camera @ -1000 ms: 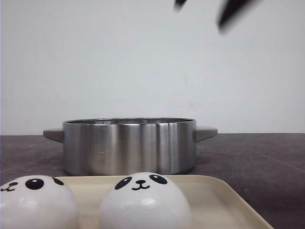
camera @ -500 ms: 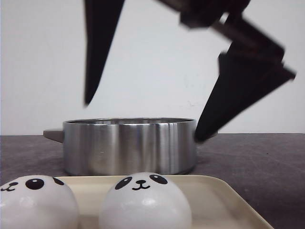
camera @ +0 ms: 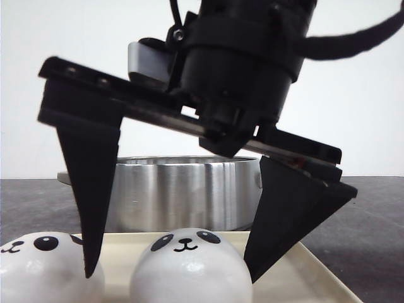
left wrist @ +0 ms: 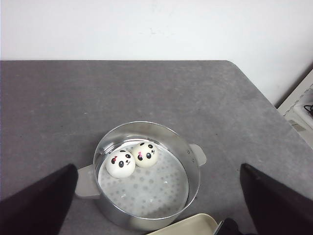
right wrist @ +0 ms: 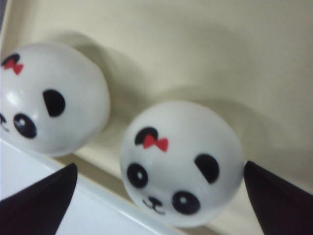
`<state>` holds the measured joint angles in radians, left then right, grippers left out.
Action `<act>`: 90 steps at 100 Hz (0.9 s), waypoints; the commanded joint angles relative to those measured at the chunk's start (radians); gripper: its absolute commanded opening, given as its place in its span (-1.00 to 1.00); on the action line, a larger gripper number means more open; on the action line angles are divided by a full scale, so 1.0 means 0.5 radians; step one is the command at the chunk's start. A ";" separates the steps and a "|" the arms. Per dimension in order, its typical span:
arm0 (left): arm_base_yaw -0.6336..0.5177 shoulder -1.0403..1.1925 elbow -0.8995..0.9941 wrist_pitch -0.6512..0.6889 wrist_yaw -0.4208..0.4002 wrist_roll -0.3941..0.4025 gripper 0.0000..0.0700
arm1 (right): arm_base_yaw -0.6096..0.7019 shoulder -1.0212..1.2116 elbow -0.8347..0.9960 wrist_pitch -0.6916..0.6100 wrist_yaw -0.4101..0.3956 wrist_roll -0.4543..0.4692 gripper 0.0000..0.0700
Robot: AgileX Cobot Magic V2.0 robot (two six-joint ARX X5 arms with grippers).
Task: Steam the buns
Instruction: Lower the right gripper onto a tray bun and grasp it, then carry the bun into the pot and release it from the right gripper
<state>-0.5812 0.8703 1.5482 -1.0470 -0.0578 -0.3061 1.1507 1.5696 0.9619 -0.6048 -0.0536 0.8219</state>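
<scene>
My fingers reach down past the top of the middle bun (camera: 191,268) on both sides and would catch the bun if they closed now, so my right gripper needs to close on it.
Two white panda-face buns sit on a cream tray (camera: 319,274) at the front: one in the middle (camera: 189,268) and one at the left (camera: 41,271). My right gripper (camera: 172,278) is open, its black fingers straddling the middle bun without touching it. In the right wrist view this bun (right wrist: 183,164) lies between the open gripper's (right wrist: 159,169) fingers, the other bun (right wrist: 51,98) beside it. Two more buns (left wrist: 121,164) (left wrist: 145,154) lie in the steel steamer pot (left wrist: 193,161). My left gripper (left wrist: 158,169) is open and empty, high above the pot.
The steel pot (camera: 183,192) stands on the dark grey table (left wrist: 73,98) just behind the tray, handles at each side. A corner of the tray (left wrist: 195,226) shows by the pot. A white wall is behind; the table's right edge is near white furniture (left wrist: 301,103).
My right gripper has come down from above the tray, open, and now straddles the middle bun. The buns and pot have not moved.
</scene>
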 commanded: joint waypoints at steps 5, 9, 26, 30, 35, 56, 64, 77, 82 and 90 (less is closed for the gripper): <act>-0.015 0.008 0.032 0.018 -0.013 0.018 0.93 | 0.005 0.050 0.021 0.003 0.021 0.040 0.72; -0.015 0.008 0.032 0.021 -0.012 0.020 0.93 | -0.007 0.050 0.021 0.002 0.042 0.040 0.71; -0.015 0.008 0.032 0.027 -0.011 0.021 0.93 | -0.021 0.051 0.021 -0.023 0.037 0.038 -0.64; -0.015 0.008 0.032 0.029 -0.012 0.021 0.93 | -0.021 0.051 0.021 -0.035 0.032 0.037 -1.00; -0.015 0.008 0.032 0.030 -0.012 0.021 0.93 | -0.017 0.051 0.021 -0.044 0.033 0.028 -1.00; -0.015 0.008 0.032 0.029 -0.012 0.039 0.93 | 0.013 0.031 0.025 -0.034 0.114 -0.008 -1.00; -0.015 0.008 0.032 0.028 -0.012 0.049 0.93 | 0.027 -0.056 0.057 -0.035 0.110 -0.030 -1.00; -0.015 -0.004 0.032 0.030 -0.013 0.060 0.93 | 0.111 -0.262 0.204 -0.050 0.109 -0.044 -1.00; -0.015 -0.005 0.032 0.041 -0.013 0.060 0.93 | 0.141 -0.329 0.296 -0.065 0.108 -0.065 -1.00; -0.015 -0.005 0.032 0.056 -0.013 0.062 0.93 | 0.161 -0.405 0.476 -0.129 0.159 -0.156 -1.00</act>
<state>-0.5812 0.8639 1.5482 -1.0389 -0.0578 -0.2939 1.2140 1.3750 1.1320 -0.6506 0.0029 0.7944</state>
